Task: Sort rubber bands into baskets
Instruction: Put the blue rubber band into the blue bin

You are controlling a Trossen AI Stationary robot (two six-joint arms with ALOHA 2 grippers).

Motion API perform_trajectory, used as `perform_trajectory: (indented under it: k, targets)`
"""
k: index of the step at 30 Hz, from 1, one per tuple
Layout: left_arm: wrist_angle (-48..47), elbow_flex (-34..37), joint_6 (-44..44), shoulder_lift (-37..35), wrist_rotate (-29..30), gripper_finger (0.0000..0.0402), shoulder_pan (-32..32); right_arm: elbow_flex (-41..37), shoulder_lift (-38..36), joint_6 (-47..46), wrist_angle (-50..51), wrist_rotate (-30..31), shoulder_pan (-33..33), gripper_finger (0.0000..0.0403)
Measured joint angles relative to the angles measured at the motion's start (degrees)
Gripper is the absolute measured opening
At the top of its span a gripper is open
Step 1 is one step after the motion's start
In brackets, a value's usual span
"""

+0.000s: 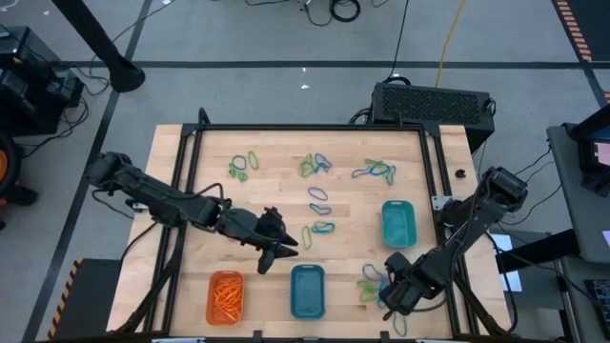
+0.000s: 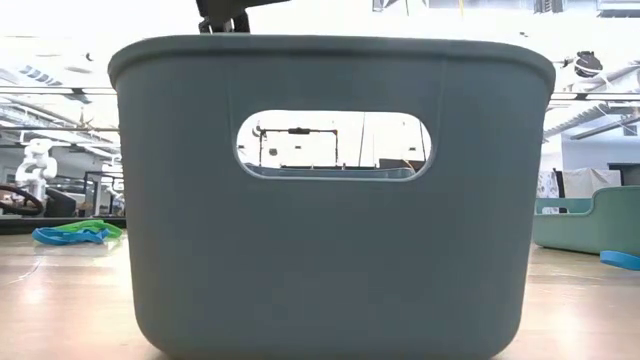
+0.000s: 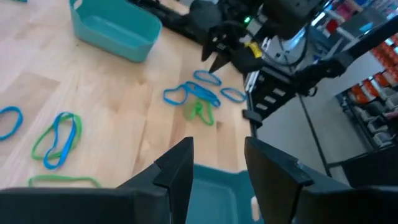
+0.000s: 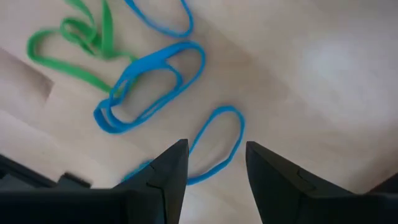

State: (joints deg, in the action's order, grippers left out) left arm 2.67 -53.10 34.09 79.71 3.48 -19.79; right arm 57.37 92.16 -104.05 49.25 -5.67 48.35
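Note:
I need to grab the loose blue rubber band by its middle [image 4: 214,149] next with my right gripper, to sort it into the blue basket.
Three baskets stand on the wooden table: an orange basket [image 1: 226,296] with orange rubber bands in it, a blue basket [image 1: 307,291] and a teal basket [image 1: 398,224]. My left gripper [image 1: 278,253] hovers open just beyond the blue basket's far left corner, with the blue basket's rim [image 3: 217,190] below its fingers and nothing between them. My right gripper [image 1: 392,297] points down, open, near the front right corner. It is over a loose blue rubber band [image 4: 217,144] lying flat on the wood. Blue bands [image 4: 152,84] and a green band [image 4: 74,34] lie beside it.
More blue and green bands lie in clusters across the far half [image 1: 243,167] [image 1: 315,164] [image 1: 376,171] and the middle [image 1: 320,229]. A black frame rail [image 1: 434,171] borders the table. A black box [image 1: 434,100] sits behind it. The blue basket's wall [image 2: 330,200] fills the low view.

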Motion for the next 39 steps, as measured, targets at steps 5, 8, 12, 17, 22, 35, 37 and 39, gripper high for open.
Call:
perform_trajectory:
  k: [5,8,12,17,22,35,37,39]
  targets:
    - [1.0,0.0,0.0,3.1,-3.5,0.0150,0.0,-4.5,0.0,-4.3,-7.9,1.2,2.2,0.0153]
    - [1.7,-0.3,-0.1,4.6,-4.8,0.0150,0.0,-7.0,0.0,-7.9,-10.9,1.4,3.0,0.0153]
    - [1.7,-1.0,-0.5,5.5,-5.0,0.0150,0.3,-8.6,0.0,-11.3,-11.7,1.7,4.1,0.0153]
    - [1.6,-2.0,-1.7,5.5,-5.2,0.0150,1.3,-10.2,0.2,-13.0,-13.5,1.8,5.8,0.0153]
    - [1.7,-2.6,-1.8,5.5,-5.2,0.0150,1.8,-10.3,2.2,-13.5,-15.0,2.0,6.9,0.0143]
    - [2.8,-2.6,-0.9,5.5,-5.1,0.0150,1.8,-5.2,1.2,-13.4,-10.1,5.4,7.2,0.0003]
    - [3.8,-2.6,2.1,5.6,-4.9,0.0150,1.9,-4.0,0.7,-13.4,-9.2,7.8,7.1,0.0002]
    - [7.0,-2.6,7.1,6.9,-4.9,0.0150,2.3,-2.6,0.3,-13.2,-7.9,10.5,6.9,0.0002]
